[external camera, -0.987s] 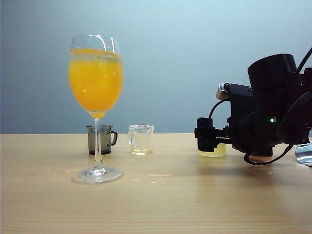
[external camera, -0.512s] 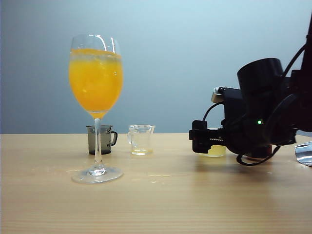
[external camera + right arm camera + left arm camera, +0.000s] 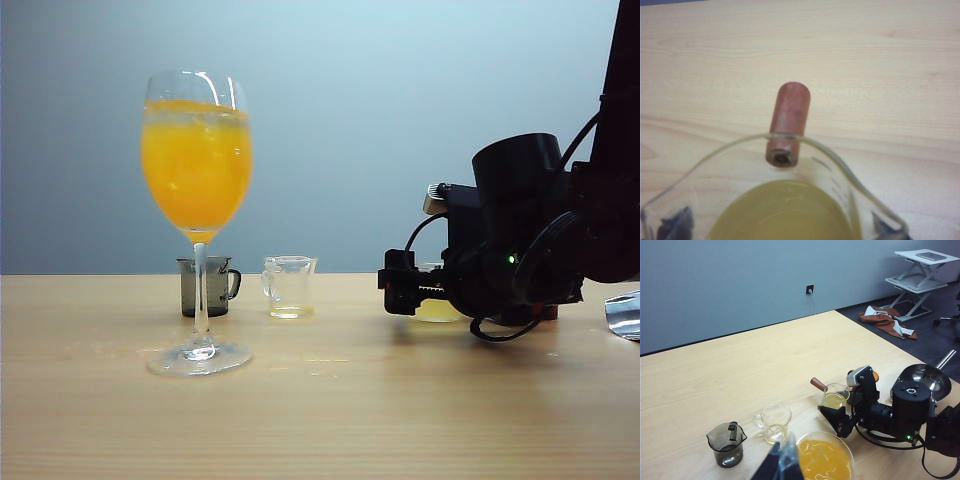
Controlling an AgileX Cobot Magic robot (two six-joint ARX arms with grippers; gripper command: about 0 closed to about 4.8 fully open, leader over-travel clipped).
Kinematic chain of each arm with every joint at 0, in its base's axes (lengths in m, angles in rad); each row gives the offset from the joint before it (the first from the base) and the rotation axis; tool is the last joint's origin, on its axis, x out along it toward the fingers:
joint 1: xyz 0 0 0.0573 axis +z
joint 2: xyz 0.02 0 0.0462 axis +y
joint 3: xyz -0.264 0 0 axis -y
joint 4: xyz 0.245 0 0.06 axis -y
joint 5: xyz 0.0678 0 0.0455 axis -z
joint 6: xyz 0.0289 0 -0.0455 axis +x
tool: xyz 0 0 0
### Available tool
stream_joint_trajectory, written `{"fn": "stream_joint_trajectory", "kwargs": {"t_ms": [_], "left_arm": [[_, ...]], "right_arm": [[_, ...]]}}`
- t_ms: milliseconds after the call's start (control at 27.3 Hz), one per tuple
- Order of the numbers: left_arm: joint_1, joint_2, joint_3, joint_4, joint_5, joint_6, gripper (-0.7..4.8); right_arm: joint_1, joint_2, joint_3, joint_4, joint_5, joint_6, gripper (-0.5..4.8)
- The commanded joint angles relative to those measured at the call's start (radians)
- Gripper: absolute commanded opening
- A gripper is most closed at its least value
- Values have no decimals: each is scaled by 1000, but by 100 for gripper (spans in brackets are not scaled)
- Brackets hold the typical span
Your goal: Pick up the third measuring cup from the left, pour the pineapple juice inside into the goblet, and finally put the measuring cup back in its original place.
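My right gripper grabs the third measuring cup by its clear body [image 3: 437, 309] next, to pour the pineapple juice into the goblet [image 3: 197, 200].
The third measuring cup [image 3: 840, 175], clear with a reddish-brown stub handle [image 3: 788, 122], stands on the pale wood table and holds pale yellow pineapple juice [image 3: 782, 212]. My right gripper [image 3: 780, 227] is open, low over the table, with one finger on each side of the cup. From the exterior view the gripper [image 3: 400, 283] hides most of the cup [image 3: 437, 308]. The goblet [image 3: 197, 200] stands at the left, nearly full of deep orange drink. My left gripper [image 3: 782, 465] is raised above the goblet [image 3: 825, 460], its fingers together in a wedge with nothing between them.
A dark smoky cup [image 3: 208, 287] and a clear handled cup [image 3: 289, 287] stand behind and just right of the goblet's stem. A shiny metal bowl [image 3: 925, 380] sits beyond the right arm. The bowl [image 3: 625, 315] lies at the table's right edge.
My right arm has moved left and lower, bringing its open fingers around the third measuring cup. The goblet and the other cups have not moved.
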Motion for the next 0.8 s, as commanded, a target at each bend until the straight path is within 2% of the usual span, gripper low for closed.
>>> {"fn": "stream_joint_trajectory", "kwargs": {"t_ms": [37, 219, 256, 293, 366, 402, 475, 549, 805], "left_arm": [[0, -2, 6, 13, 7, 0, -5], [0, -2, 6, 13, 7, 0, -5], [0, -2, 6, 13, 7, 0, -5], [0, -2, 6, 13, 7, 0, -5], [0, -2, 6, 13, 7, 0, -5], [0, -2, 6, 13, 7, 0, -5], [0, -2, 6, 13, 7, 0, -5], [0, -2, 6, 13, 7, 0, -5], [0, -2, 6, 12, 7, 0, -5]], "right_arm": [[1, 4, 14, -5, -4, 8, 479], [1, 5, 18, -9, -1, 8, 479], [1, 5, 18, -9, -1, 8, 431], [1, 5, 18, -9, -1, 8, 360], [1, 5, 18, -9, -2, 8, 290], [1, 5, 18, -9, -1, 8, 226], [1, 5, 18, -9, -1, 8, 136], [1, 5, 18, -9, -2, 6, 110], [1, -5, 16, -8, -6, 3, 106]]}}
